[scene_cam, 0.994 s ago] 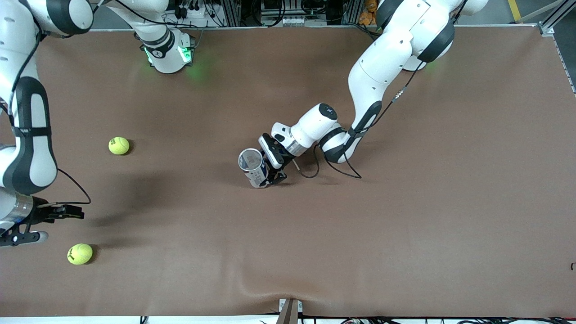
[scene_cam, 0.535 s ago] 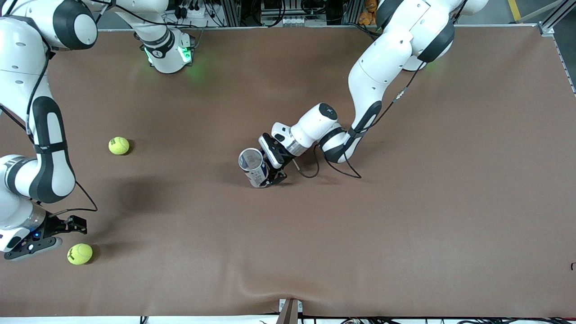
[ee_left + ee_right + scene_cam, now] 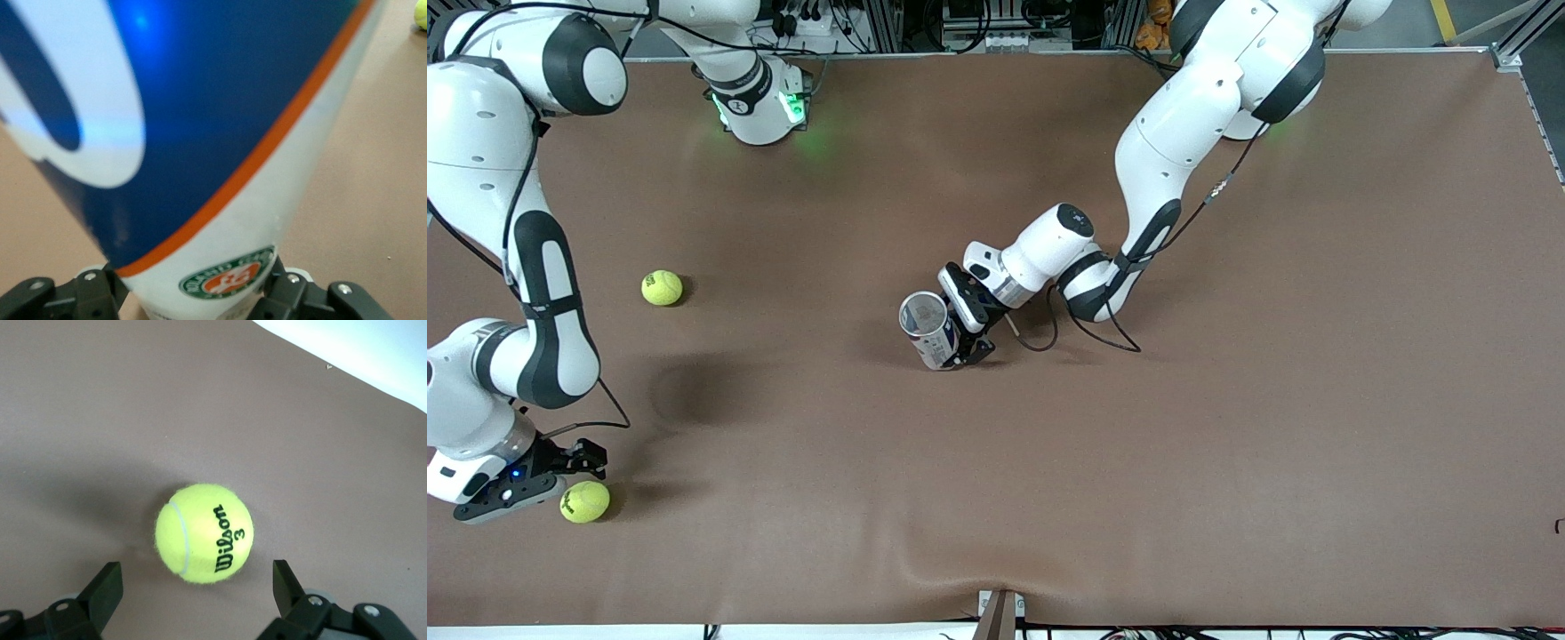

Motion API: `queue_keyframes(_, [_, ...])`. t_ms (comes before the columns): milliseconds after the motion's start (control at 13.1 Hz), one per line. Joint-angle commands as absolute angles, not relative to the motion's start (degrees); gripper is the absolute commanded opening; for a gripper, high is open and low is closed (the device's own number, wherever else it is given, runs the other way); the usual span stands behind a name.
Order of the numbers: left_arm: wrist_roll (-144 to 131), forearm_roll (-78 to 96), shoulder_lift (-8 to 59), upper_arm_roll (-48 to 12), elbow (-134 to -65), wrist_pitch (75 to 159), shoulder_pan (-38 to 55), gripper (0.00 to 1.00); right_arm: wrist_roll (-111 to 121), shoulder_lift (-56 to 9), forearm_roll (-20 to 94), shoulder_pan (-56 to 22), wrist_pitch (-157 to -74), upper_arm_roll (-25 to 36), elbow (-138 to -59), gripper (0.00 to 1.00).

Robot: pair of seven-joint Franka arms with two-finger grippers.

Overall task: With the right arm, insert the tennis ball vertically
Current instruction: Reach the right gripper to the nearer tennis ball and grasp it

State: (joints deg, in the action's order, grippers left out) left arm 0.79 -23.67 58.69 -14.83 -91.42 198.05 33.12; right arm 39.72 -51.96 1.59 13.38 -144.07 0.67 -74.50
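The tennis ball (image 3: 585,502) (image 3: 204,533) is still past the ends of my right gripper's fingers, so I need to lower my right gripper about 4 cm before I close on the ball.
A yellow Wilson tennis ball (image 3: 584,501) lies on the brown table near the front camera, at the right arm's end. My right gripper (image 3: 585,473) is open and low beside it. In the right wrist view the ball (image 3: 204,533) lies just ahead of the gap between the two spread fingers (image 3: 105,592), untouched. My left gripper (image 3: 963,343) is shut on a blue and white tennis ball can (image 3: 930,331) that stands mid-table with its open mouth up. The can (image 3: 200,133) fills the left wrist view, held between the black fingers (image 3: 288,288).
A second tennis ball (image 3: 662,287) lies farther from the front camera than the first, between the right arm and the can; a sliver of a ball shows in the left wrist view (image 3: 421,13). The table's edge (image 3: 373,353) runs close to the first ball.
My right arm has swung in over the table and brought its open gripper down to the near tennis ball. The left arm and the can have not moved.
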Motion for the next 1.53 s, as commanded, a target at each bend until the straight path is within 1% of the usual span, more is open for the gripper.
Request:
queue_keyframes(0, [0.6,-24.5,58.1,-14.8,-92.5,198.4,33.2,0.77,44.1,-54.1,2.1,13.9,-147.7,0.0,-72.5,1.00])
queue_keyframes(306, [0.9,-24.5,58.2,-14.8,-92.5,198.4,33.6,0.77,44.6,-54.2,2.1,14.3,-148.4,-1.7,-72.4,1.00])
queue_keyframes(459, [0.8,-24.5,58.2,-14.8,-92.5,198.4,33.7,0.76,44.6,-55.2,2.1,14.2,-152.6,-1.7,-72.4,1.00])
queue_keyframes(688, [0.6,-24.4,58.2,-14.8,-92.3,198.4,33.7,0.76,44.7,-56.2,2.0,13.7,-154.3,-1.7,-72.5,1.00])
queue_keyframes(1223, [0.9,-24.5,58.1,-14.8,-92.3,198.4,33.7,0.76,44.7,-57.9,2.1,14.8,-154.5,-1.7,-72.6,1.00])
queue_keyframes(1376, [0.8,-24.4,58.2,-14.8,-92.1,198.4,33.7,0.76,44.8,-58.4,2.1,14.9,-155.7,-1.7,-72.6,1.00])
queue_keyframes(1453, [0.7,-24.4,58.2,-14.8,-92.0,198.4,33.7,0.76,44.7,-58.5,2.1,14.9,-155.8,-1.7,-72.6,0.98])
